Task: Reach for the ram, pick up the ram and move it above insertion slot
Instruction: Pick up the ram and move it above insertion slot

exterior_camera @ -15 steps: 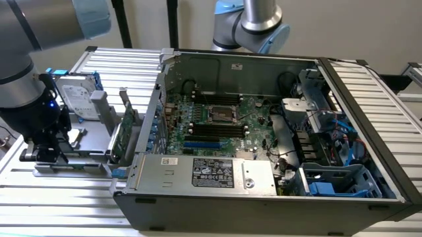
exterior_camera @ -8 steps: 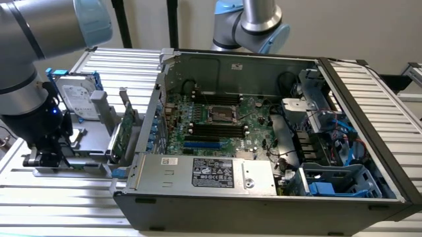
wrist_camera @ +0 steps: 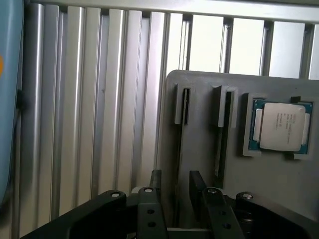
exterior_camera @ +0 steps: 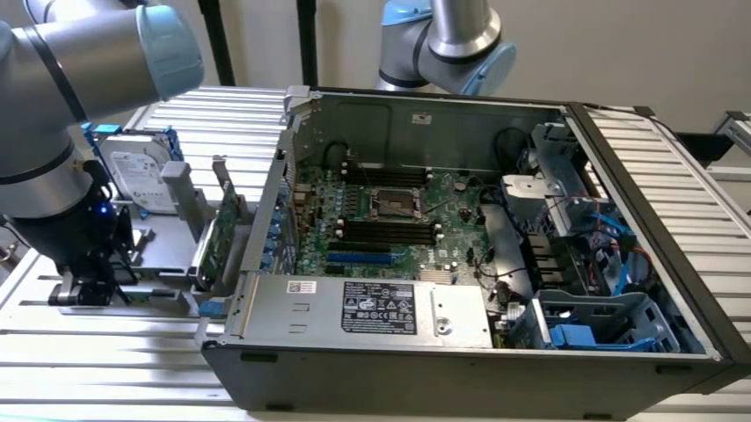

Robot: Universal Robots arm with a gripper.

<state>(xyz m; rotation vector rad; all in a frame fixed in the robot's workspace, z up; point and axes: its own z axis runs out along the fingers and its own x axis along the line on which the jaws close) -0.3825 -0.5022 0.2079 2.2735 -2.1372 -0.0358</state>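
Observation:
The ram point(wrist_camera: 182, 130) is standing on edge with its ends in the grey holder. My gripper should pinch it by its bare middle point(wrist_camera: 176, 191) next.
The ram point(wrist_camera: 182, 130) stands on edge in a groove of a grey holder point(wrist_camera: 199, 159), so I see it as a thin dark line. My gripper point(wrist_camera: 176, 183) is open, with one finger on each side of that line and a gap to each. A second thin stick point(wrist_camera: 220, 144) stands in the neighbouring groove. In the exterior view the gripper point(exterior_camera: 91, 290) hangs low over the holder at that view's left, outside the computer case. The insertion slot point(exterior_camera: 388, 227) is one of several parallel black sockets on the motherboard, beside the silver processor socket point(exterior_camera: 391, 204).
A loose processor chip point(wrist_camera: 280, 124) lies in a pocket of the holder. A hard drive with blue rails point(exterior_camera: 135, 171) and a wide green expansion card point(exterior_camera: 223, 237) stand between the gripper and the open case point(exterior_camera: 470, 365). A second arm point(exterior_camera: 452, 44) rises behind the case.

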